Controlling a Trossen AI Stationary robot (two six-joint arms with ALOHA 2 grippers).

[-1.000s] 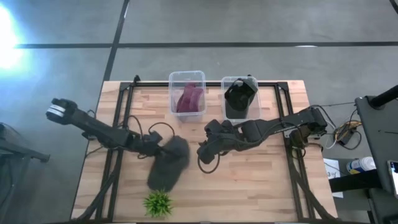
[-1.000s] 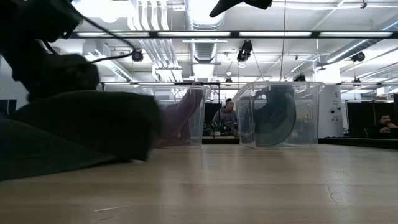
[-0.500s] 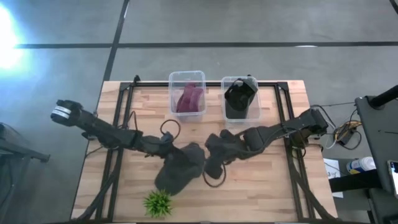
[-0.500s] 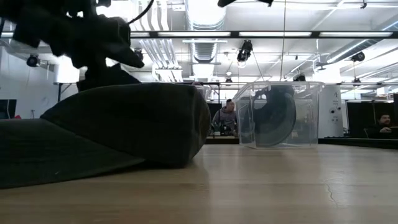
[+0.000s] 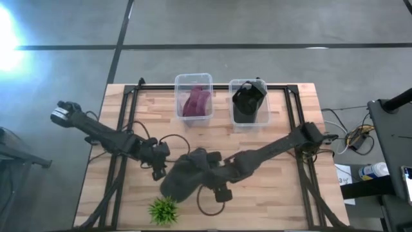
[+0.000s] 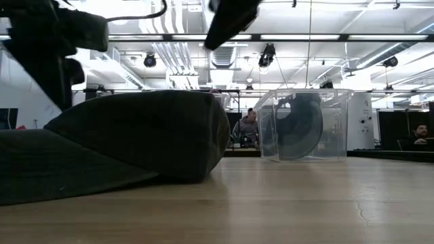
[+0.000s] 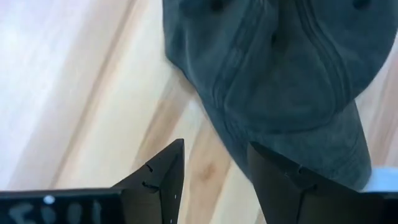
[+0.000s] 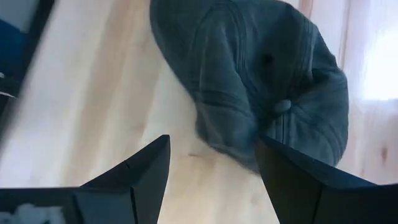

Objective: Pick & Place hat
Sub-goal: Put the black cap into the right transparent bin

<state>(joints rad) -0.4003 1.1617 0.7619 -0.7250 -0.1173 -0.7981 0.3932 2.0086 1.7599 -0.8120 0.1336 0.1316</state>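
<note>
Next, the right gripper takes hold of the dark grey cap by its top (image 8: 261,81), to put it in the bin with the black item.
A dark grey cap (image 5: 187,175) lies on the wooden table, with its crown and brim resting on the surface (image 6: 135,139). My left gripper (image 5: 159,166) is open just left of the cap. In the left wrist view (image 7: 216,146) its fingers frame the cap's edge (image 7: 280,68). My right gripper (image 5: 215,180) is open and hovers above the cap's right side. The right wrist view (image 8: 214,140) looks down on the crown (image 8: 261,81). In the low view the right arm (image 6: 230,17) is well above the cap.
Two clear bins stand at the far edge. One (image 5: 194,96) holds a maroon item and the other (image 5: 248,100) a black one. A small green plant (image 5: 164,211) sits at the near edge, close to the cap. Black rails (image 5: 125,129) run along the table's sides.
The left gripper slid the cap toward the table's right and slightly nearer. It then let go and drew back to the left. The cap has stayed put since. The right arm swung from the table's middle toward the near left and now sits over the cap.
</note>
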